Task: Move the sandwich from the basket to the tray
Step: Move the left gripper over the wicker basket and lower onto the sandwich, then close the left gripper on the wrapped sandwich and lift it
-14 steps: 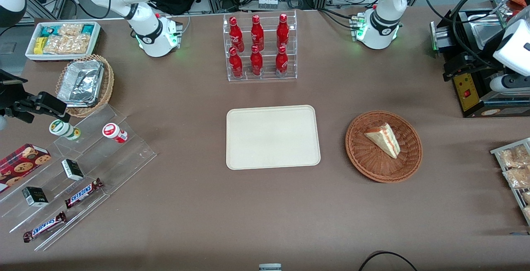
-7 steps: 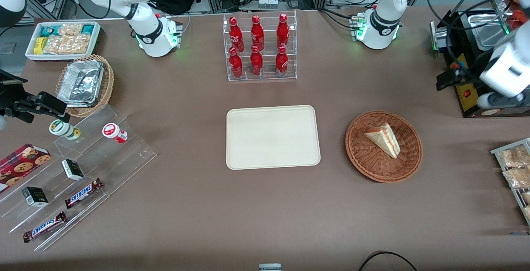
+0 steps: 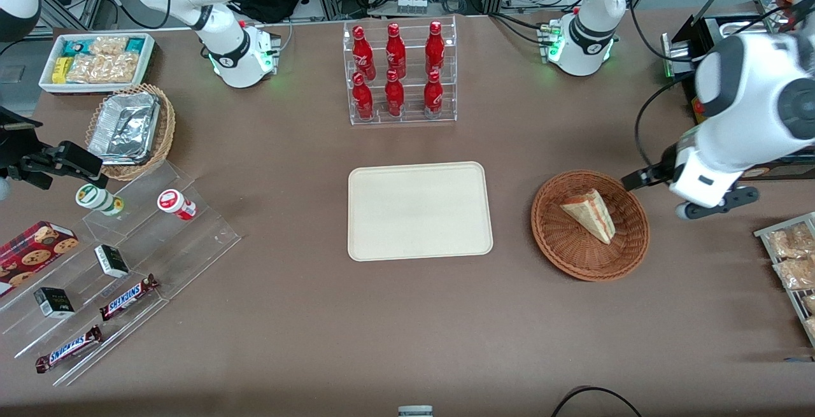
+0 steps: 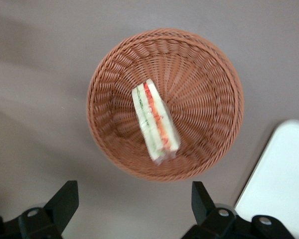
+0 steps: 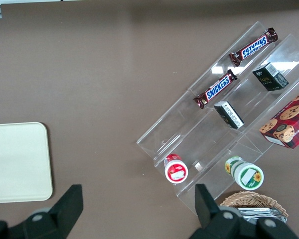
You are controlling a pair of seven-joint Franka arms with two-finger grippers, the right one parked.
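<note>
My left gripper should next grab the sandwich by its wrapped end [image 4: 166, 152], to place it from the basket onto the tray [image 4: 281, 179].
The sandwich [image 3: 589, 214] is a pale triangular wedge with red-orange and green filling. It lies in the round reddish-brown wicker basket [image 3: 560, 251]. The cream tray [image 3: 419, 211] lies bare beside the basket, toward the parked arm's end. My left gripper [image 3: 705, 203] hangs above the table beside the basket, toward the working arm's end, clear of its rim. In the left wrist view the gripper [image 4: 132, 199] is open and holds nothing, with the sandwich [image 4: 154, 122], the basket [image 4: 209, 84] and a corner of the tray [image 4: 284, 174] in sight.
A clear rack of red bottles [image 3: 398, 73] stands farther from the camera than the tray. A black machine [image 3: 716, 143] and a rack of snack packets [image 3: 793, 264] flank the working arm. A clear stepped shelf with candy bars [image 3: 108, 270] lies toward the parked arm's end.
My left arm has swung in from the table's edge toward the basket and nearer the front camera. The sandwich, basket and tray have not moved.
</note>
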